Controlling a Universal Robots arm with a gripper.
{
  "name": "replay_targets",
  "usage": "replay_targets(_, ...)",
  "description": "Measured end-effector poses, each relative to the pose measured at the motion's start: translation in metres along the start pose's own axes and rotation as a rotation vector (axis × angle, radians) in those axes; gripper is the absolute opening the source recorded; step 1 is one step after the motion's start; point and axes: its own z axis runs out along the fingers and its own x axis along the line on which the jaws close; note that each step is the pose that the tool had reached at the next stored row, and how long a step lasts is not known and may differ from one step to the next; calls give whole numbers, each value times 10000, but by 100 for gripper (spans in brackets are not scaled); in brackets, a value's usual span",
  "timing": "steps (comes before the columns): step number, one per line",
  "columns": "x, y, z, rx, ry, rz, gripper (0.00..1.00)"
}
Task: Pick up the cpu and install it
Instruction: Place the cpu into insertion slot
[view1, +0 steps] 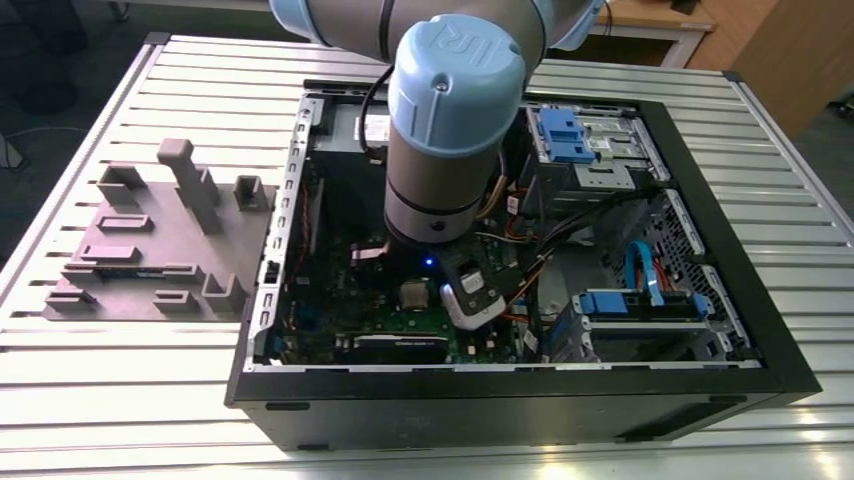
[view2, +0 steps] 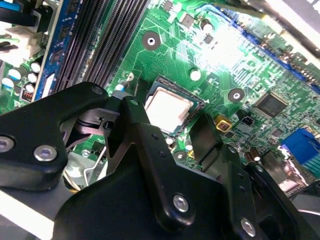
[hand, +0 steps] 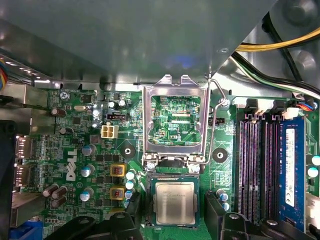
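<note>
If I had to grab the cpu (hand: 174, 202) again, I should take it by its side edges, on either side of the load plate's hinge (hand: 172, 160), because that hinge crowds the cpu's edge between them.
The cpu (hand: 174, 202), a flat square chip with a silver-grey top, lies in its socket on the green motherboard (hand: 80, 150); the exterior view shows it low in the open computer case (view1: 416, 293). My gripper (hand: 175, 215) hangs just above it, open. Its black fingers (hand: 216, 212) stand apart, one on each side of the socket, with the chip between them and nothing gripped. In the second wrist view the cpu (view2: 169, 109) shows past the black fingers (view2: 131, 131). The socket's metal load plate (hand: 175, 92) is swung open beside the chip.
Memory slots (hand: 260, 165) run alongside the socket, and yellow and black cables (hand: 280, 45) cross above the board. The case walls (view1: 534, 400) surround the arm. Blue drive brackets (view1: 567, 135) sit on the right side of the case. A grey fixture (view1: 147, 250) stands on the exterior view's left.
</note>
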Motion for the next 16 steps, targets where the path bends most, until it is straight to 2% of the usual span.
replay_targets(3,-21,0,0,0,6,4,60)
replay_targets(5,-33,-1,-2,3,10,1,49)
replay_targets(13,-35,-1,-1,0,10,1,48)
replay_targets(16,-35,2,-20,-9,5,1,48)
